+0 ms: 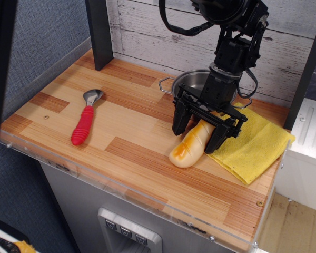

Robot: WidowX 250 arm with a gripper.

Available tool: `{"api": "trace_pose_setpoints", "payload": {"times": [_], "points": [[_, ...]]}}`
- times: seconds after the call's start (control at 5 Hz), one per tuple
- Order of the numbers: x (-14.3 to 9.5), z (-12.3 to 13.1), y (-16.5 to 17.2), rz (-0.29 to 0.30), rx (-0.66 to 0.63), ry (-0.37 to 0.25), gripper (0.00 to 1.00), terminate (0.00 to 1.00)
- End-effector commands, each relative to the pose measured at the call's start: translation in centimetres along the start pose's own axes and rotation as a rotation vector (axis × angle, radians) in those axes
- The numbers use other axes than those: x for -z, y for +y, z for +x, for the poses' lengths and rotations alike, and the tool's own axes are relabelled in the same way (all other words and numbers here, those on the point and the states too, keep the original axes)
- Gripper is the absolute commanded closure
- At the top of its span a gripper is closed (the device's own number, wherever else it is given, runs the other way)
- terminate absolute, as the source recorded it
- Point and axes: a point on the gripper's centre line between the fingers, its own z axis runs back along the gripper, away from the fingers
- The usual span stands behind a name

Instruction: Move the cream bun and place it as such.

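Note:
My gripper will next grab the bun by its ridged end (pixel 204 130) behind the glossy orange patch (pixel 183 151), to move the cream bun across the table.
The cream bun (pixel 189 147) lies on the wooden table, pale with an orange-yellow top, its far end pointing back right toward the yellow cloth. My gripper (pixel 198 133) is open and straddles the bun's upper half, one black finger (pixel 179 122) on its left and the other on its right. The fingertips reach down near the table on both sides. The bun's far end is hidden behind the gripper.
A yellow folded cloth (pixel 253 145) lies just right of the bun. A metal pot (pixel 195 84) stands behind the gripper by the white plank wall. A red-handled utensil (pixel 84 123) lies at the left. A dark post (pixel 99 32) stands at back left. A clear rim runs along the table's front edge.

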Motion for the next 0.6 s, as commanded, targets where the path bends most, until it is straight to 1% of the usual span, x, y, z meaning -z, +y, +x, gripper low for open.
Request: {"api": "trace_pose_setpoints", "payload": {"times": [0.0,0.2,0.4], "points": [[-1.08,0.23,0.12,0.003,0.003,-0.034,1.0,0.0],[-1.03,0.24,0.11,-0.003,0.001,-0.032,1.0,0.0],[-1.74,0.15,-0.03,-0.005,0.019,-0.071,1.0,0.0]]}}
